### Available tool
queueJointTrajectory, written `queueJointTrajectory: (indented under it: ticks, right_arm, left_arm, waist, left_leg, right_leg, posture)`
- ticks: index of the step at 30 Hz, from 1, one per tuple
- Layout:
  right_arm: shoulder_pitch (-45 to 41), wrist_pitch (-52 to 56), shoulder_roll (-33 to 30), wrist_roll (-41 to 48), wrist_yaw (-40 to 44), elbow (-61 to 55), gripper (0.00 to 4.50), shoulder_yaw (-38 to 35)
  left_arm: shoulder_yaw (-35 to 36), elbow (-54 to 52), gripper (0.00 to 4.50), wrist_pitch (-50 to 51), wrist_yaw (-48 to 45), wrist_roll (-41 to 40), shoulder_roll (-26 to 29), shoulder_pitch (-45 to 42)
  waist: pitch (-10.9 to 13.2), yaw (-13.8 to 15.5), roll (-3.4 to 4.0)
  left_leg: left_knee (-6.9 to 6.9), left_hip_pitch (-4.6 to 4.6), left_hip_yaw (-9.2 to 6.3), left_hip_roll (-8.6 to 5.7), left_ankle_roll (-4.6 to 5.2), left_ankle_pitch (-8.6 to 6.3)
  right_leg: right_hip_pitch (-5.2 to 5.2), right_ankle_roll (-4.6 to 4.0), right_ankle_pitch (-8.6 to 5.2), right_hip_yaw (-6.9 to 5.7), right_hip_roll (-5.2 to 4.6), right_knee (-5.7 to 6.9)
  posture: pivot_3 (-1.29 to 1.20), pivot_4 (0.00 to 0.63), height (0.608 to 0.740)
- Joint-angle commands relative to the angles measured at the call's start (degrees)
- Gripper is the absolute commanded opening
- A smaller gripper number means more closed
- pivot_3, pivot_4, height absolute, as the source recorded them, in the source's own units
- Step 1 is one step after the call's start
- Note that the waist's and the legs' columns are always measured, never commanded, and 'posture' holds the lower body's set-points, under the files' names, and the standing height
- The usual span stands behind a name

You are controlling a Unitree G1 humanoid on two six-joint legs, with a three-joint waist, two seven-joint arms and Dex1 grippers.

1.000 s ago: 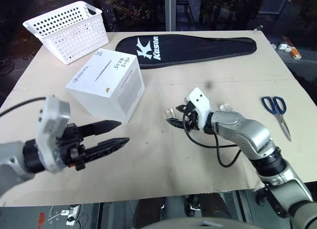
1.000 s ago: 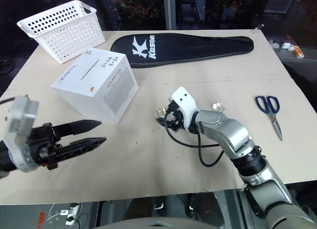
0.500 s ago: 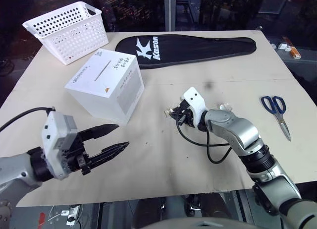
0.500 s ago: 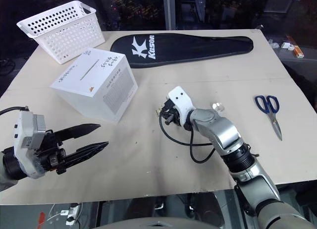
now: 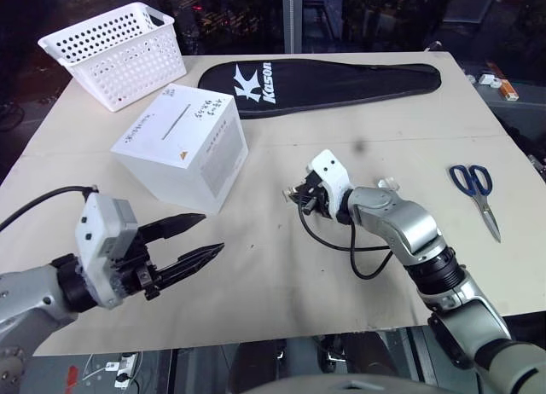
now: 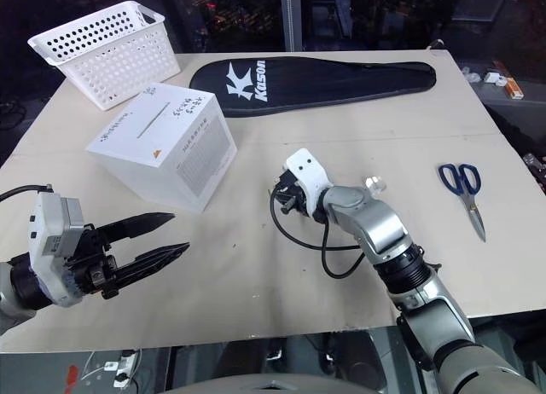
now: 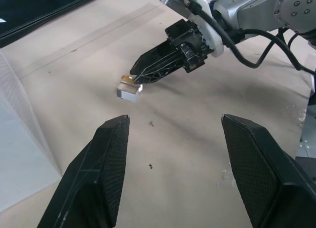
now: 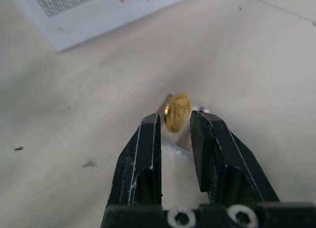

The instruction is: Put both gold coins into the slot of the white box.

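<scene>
My right gripper's fingers already cover part of the gold coin, so my left gripper should grab it by its exposed edge (image 7: 125,79) next.
The white box (image 5: 183,147) stands at the left of the table with its slot (image 5: 177,121) facing up. My right gripper (image 8: 177,120) is low over the table's middle, to the right of the box. It is shut on a gold coin (image 8: 177,112), pinched on edge between its fingertips over a small clear block (image 7: 129,91). The left wrist view shows the same coin (image 7: 127,78) at those tips. My left gripper (image 5: 213,232) hovers open and empty near the front left, pointing toward the right gripper.
A white perforated basket (image 5: 115,53) stands at the back left and a black racket bag (image 5: 333,83) lies along the back. Blue scissors (image 5: 478,194) lie at the right. Another small clear block (image 6: 373,183) sits by my right forearm, whose black cable (image 5: 341,240) loops onto the table.
My right gripper's fingers have closed from open onto the gold coin. The left wrist has turned a little and its fingers stay open.
</scene>
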Motion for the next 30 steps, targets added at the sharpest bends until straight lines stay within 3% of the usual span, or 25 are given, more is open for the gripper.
queueJointTrajectory:
  ticks: [1, 5, 11, 18, 23, 27, 30]
  right_arm:
    - [-1.4, -0.8, 0.7, -0.6, 0.5, -0.6, 1.03, -1.6]
    - [-1.3, -0.5, 1.1, -1.0, 0.7, -0.4, 0.04, -2.0]
    - [-1.1, -0.1, 0.9, -1.1, 1.1, -0.7, 0.04, -2.6]
    - [-0.7, -0.8, -0.9, 0.6, 3.7, -3.4, 0.04, -5.5]
    - [0.2, 2.2, -4.8, 13.5, 13.5, -14.3, 0.04, -13.9]
    - [-0.5, 6.3, -7.9, 20.0, 16.2, -18.7, 0.00, -17.0]
    - [-1.1, 7.8, -9.5, 23.1, 17.1, -20.6, 0.00, -18.1]
  left_arm:
    - [1.0, -1.5, 3.00, -1.6, 0.4, -0.4, 0.2, 0.8]
    - [1.0, -1.6, 3.00, -2.1, 0.5, -0.4, 0.2, 1.3]
    - [0.1, -0.6, 3.00, -2.5, 1.2, -1.0, 0.6, 0.6]
    - [-0.7, 1.6, 3.00, 1.6, 6.7, -10.0, 1.2, -3.3]
    - [-6.3, 5.9, 3.00, 4.1, 12.0, -18.2, 2.8, -12.3]
    - [-11.7, 7.7, 1.74, 4.9, 15.4, -21.0, 3.4, -19.9]
    - [-15.0, 9.1, 1.74, 5.2, 16.6, -21.6, 3.1, -24.0]
  waist:
    - [0.0, 0.0, 0.00]
    - [0.0, 0.0, 0.03]
    - [0.0, 0.0, 0.06]
    - [0.1, 0.1, 0.11]
    - [0.1, 0.5, 0.20]
    - [0.1, 0.3, 0.18]
    - [0.1, 0.1, 0.19]
  left_leg:
    - [-0.01, 0.00, 0.00, 0.00, 0.00, 0.00]
    - [-0.04, -0.01, 0.00, 0.00, 0.01, -0.01]
    - [-0.16, -0.02, 0.01, 0.00, 0.01, -0.01]
    - [-0.27, -0.04, 0.01, 0.00, 0.01, 0.00]
    - [-0.29, -0.12, -0.02, -0.01, 0.17, 0.10]
    - [-0.31, -0.11, -0.03, 0.00, 0.25, 0.14]
    - [-0.34, -0.09, -0.01, 0.00, 0.12, 0.24]
  right_leg:
    - [0.00, 0.00, 0.00, 0.00, 0.00, 0.00]
    - [-0.03, 0.00, 0.00, 0.00, 0.00, -0.02]
    - [-0.05, 0.00, 0.00, 0.00, 0.00, -0.10]
    - [-0.05, 0.01, 0.00, -0.02, 0.01, -0.25]
    - [-0.04, 0.04, 0.02, -0.07, 0.03, -0.37]
    - [0.01, 0.05, 0.03, -0.07, 0.06, -0.43]
    - [0.02, 0.05, 0.03, -0.05, 0.07, -0.43]
  posture:
    - [0.00, 0.150, 0.738]
    - [0.00, 0.150, 0.738]
    - [0.00, 0.150, 0.738]
    - [0.00, 0.150, 0.738]
    - [0.00, 0.150, 0.738]
    - [0.00, 0.150, 0.738]
    - [0.00, 0.150, 0.738]
